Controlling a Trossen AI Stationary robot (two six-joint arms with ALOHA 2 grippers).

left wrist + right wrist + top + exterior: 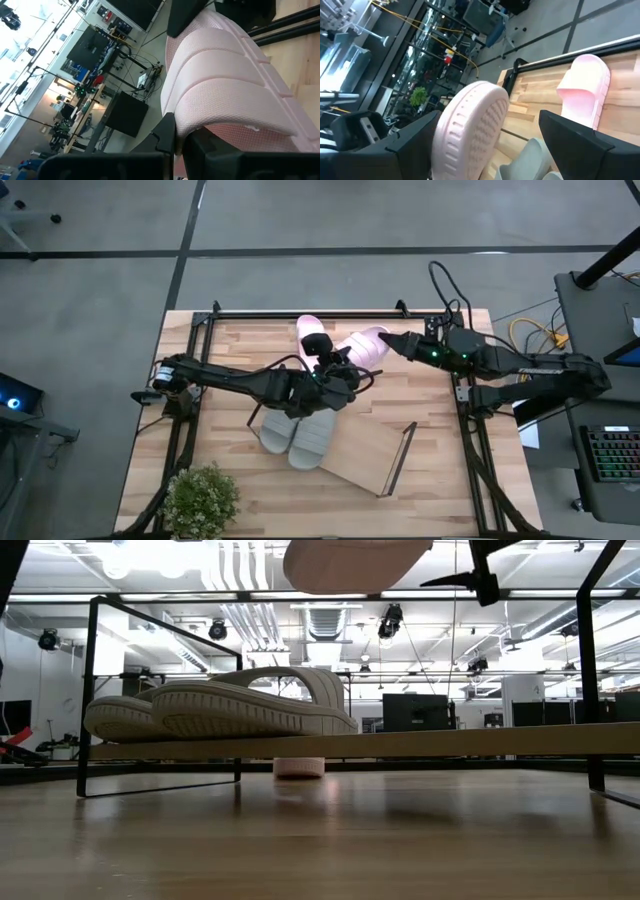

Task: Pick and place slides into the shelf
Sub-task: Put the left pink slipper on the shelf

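My right gripper grips the pink slide by its rounded toe end (378,337) next, to set the slide on the shelf (362,455) beside the grey slides.
My left gripper (345,370) is shut on a light pink slide (366,346) held high over the table's far middle; it shows from below in the low view (355,565). My right gripper (386,340) is open, with one finger on each side of that slide's free end (470,127); whether they touch it I cannot tell. The other pink slide (312,332) lies sole-down on the table near the far edge. Two grey slides (295,432) lie sole-down on the left end of the shelf (362,455). My left gripper holds the pink slide by the near edge of its ribbed strap (200,127), coming from the table's left and roughly level. The gripper's own body hides how the fingers close on that edge. The slide is lifted clear and reaches away from the fingers toward the right arm.
The shelf's board (480,743) stands a little above the tabletop, and its dark wire frame (402,455) rises at the right end. A potted plant (200,500) sits at the near left corner. Bare tabletop lies to the near right (440,480).
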